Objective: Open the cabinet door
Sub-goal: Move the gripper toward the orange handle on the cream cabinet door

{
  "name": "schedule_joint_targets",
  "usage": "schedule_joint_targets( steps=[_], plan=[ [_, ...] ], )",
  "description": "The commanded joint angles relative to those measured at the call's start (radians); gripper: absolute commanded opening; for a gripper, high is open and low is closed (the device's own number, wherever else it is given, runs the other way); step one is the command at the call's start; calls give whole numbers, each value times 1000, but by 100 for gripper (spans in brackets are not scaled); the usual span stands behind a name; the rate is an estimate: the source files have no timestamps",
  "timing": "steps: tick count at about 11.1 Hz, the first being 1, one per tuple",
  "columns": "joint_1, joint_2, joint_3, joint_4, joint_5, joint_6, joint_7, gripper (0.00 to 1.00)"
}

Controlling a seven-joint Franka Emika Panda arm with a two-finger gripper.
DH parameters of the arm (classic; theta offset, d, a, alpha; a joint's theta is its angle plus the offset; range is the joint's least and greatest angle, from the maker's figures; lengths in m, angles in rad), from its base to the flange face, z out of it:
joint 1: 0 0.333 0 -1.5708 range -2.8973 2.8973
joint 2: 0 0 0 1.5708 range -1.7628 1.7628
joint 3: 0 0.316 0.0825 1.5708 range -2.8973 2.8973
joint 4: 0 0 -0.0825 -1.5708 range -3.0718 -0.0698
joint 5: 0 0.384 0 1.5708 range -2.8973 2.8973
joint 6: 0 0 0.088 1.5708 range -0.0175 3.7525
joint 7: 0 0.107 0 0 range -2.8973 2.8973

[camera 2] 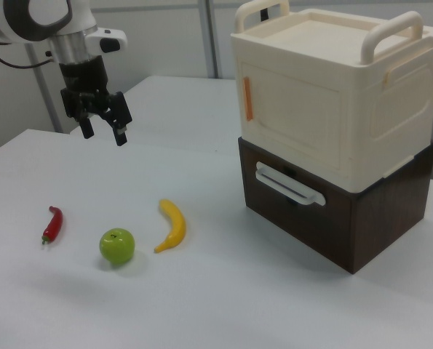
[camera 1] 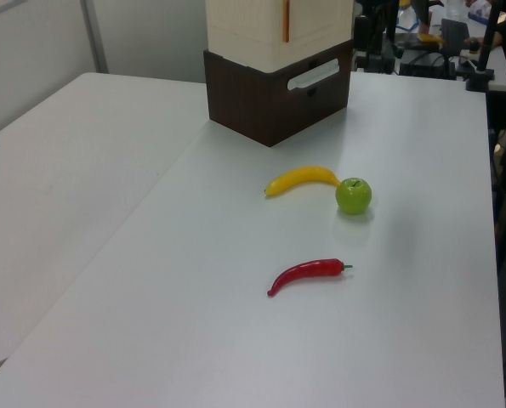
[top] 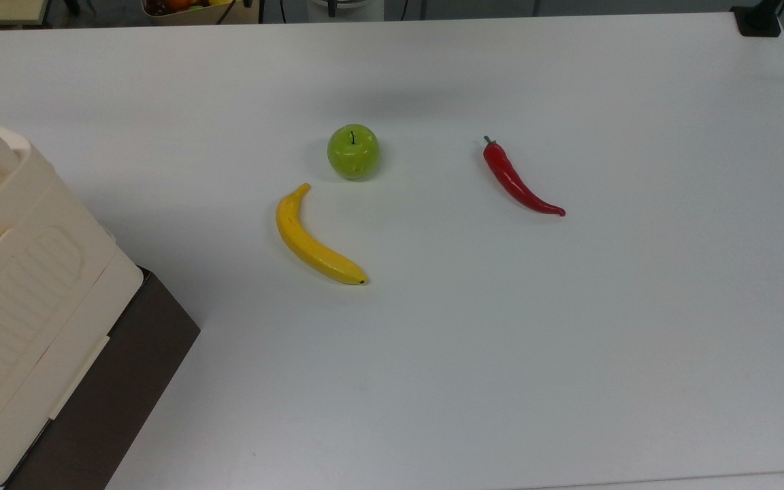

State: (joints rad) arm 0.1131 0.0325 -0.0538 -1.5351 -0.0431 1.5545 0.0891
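The cabinet door needs to open, so my gripper should grab it next by its orange handle strip.
The cream cabinet stands on a dark brown drawer base at the right view's right. Its cabinet door is the front panel, flush and closed, with an orange handle strip along its left edge. In the left view the cabinet door faces right, beside the orange strip. The top view has the cabinet at its left edge. My gripper hangs open and empty above the table, far to the left of the cabinet in the right view.
A yellow banana, a green apple and a red chilli lie mid-table, in front of the gripper and left of the cabinet in the right view. The brown base has a white drawer handle. Bare white tabletop surrounds them.
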Motion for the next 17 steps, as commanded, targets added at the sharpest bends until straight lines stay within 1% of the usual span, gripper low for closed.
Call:
schedule_joint_targets(
  steps=[1,2,5,7,9,11,13,14,15,17],
  plan=[
    [-19,23,-8,58,-4,6,14,100],
    [-42,35,-8,78,-4,24,14,100],
    [-108,72,-11,87,-7,189,20,100],
    [-157,93,-11,89,-27,292,20,100],
    [-191,127,-11,89,-56,402,55,100],
    [-214,170,-11,89,-104,528,75,100],
    [-224,204,-11,89,-107,648,80,100],
    [-224,222,-11,89,-112,683,102,100],
    [-222,237,-11,89,-127,728,142,99],
    [-219,260,-11,89,-190,817,249,99]
  ],
)
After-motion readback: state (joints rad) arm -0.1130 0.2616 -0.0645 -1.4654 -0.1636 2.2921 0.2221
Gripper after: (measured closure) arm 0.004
